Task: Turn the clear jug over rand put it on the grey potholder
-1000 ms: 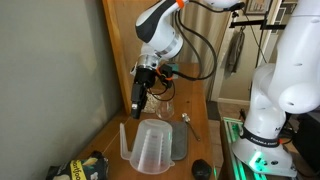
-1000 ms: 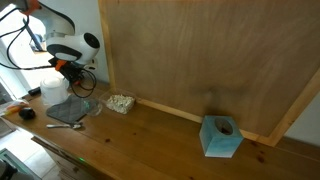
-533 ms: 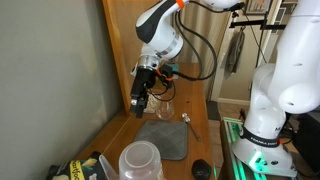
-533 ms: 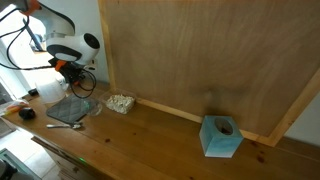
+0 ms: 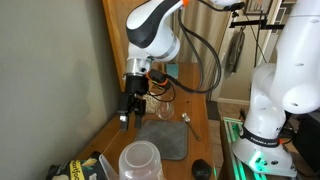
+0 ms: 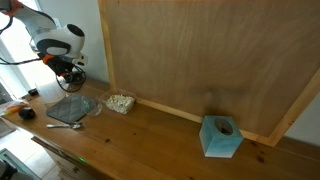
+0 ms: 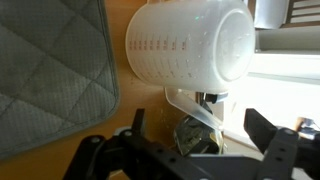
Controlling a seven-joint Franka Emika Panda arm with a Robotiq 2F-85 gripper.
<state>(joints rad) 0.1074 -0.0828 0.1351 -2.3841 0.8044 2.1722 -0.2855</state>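
Observation:
I should next grab the jug's handle with my gripper, which leaves the jug's body and rim free, so I can turn over the clear jug (image 5: pixel 140 162).
The clear jug (image 5: pixel 140 162) stands near the table's front edge with its narrow base up, off the grey potholder (image 5: pixel 165 138) and beside it. In the wrist view the clear jug (image 7: pixel 188 42) shows its measuring marks and its handle, next to the quilted potholder (image 7: pixel 50 70). My gripper (image 5: pixel 128 108) hangs above the table beside the wooden wall, behind the jug. It is open and holds nothing. Through the wrist camera both fingers of the gripper (image 7: pixel 200 140) stand wide apart, with the jug's handle beyond them. The gripper (image 6: pixel 68 72) hovers on the wall side of the potholder (image 6: pixel 72 108).
A small drinking glass (image 5: pixel 165 100) stands behind the potholder and a spoon (image 5: pixel 190 122) lies to the right of it. A yellow-black bag (image 5: pixel 85 168) sits by the jug, a black object (image 5: pixel 203 168) at the table's edge. A white item (image 6: pixel 120 102) and blue box (image 6: pixel 220 137) stand along the wall.
The jaws have opened wide. The jug left the potholder area and came to rest near the front edge. The gripper has since shifted toward the wooden wall and a little lower.

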